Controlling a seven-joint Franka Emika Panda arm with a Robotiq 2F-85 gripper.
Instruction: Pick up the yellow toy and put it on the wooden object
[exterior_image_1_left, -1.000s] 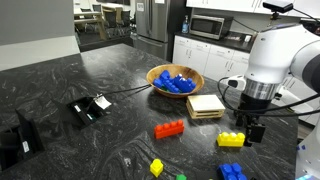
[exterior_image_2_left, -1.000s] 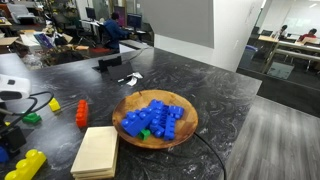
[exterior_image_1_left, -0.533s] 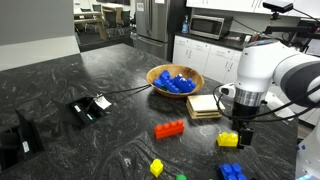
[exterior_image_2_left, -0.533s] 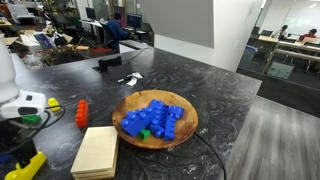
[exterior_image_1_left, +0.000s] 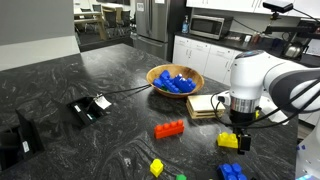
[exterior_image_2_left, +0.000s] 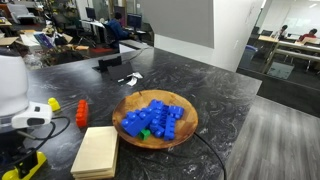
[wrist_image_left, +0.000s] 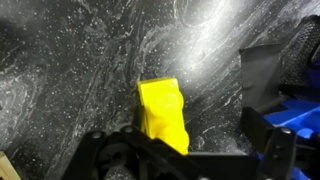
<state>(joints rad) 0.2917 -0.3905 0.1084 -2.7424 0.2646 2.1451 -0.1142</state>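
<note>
The yellow toy is ready for my gripper to close on it. My open fingers reach down level with the toy's sides near the counter, so they would hold the toy if I closed now.
The yellow toy (exterior_image_1_left: 228, 141) is a low studded brick lying on the dark counter, also seen in an exterior view (exterior_image_2_left: 29, 165) and in the wrist view (wrist_image_left: 161, 115). My gripper (exterior_image_1_left: 240, 139) is lowered over it with its fingers open; in the wrist view (wrist_image_left: 190, 130) the brick sits between the jaws, close to one finger, and is not clamped. The wooden object (exterior_image_1_left: 205, 106) is a pale square slab beside the bowl, a short way from the brick, and it shows in both exterior views (exterior_image_2_left: 96, 152).
A round wooden bowl (exterior_image_1_left: 153, 72) (exterior_image_2_left: 120, 100) of blue pieces stands behind the slab. A red brick (exterior_image_1_left: 169, 129) (exterior_image_2_left: 81, 113), a blue brick (exterior_image_1_left: 232, 172), a small yellow cube (exterior_image_1_left: 156, 167) and a black device with cable (exterior_image_1_left: 90, 107) lie on the counter.
The arm has swung in and lowered, bringing the open gripper down around the yellow toy. The toy and the slab have not moved.
</note>
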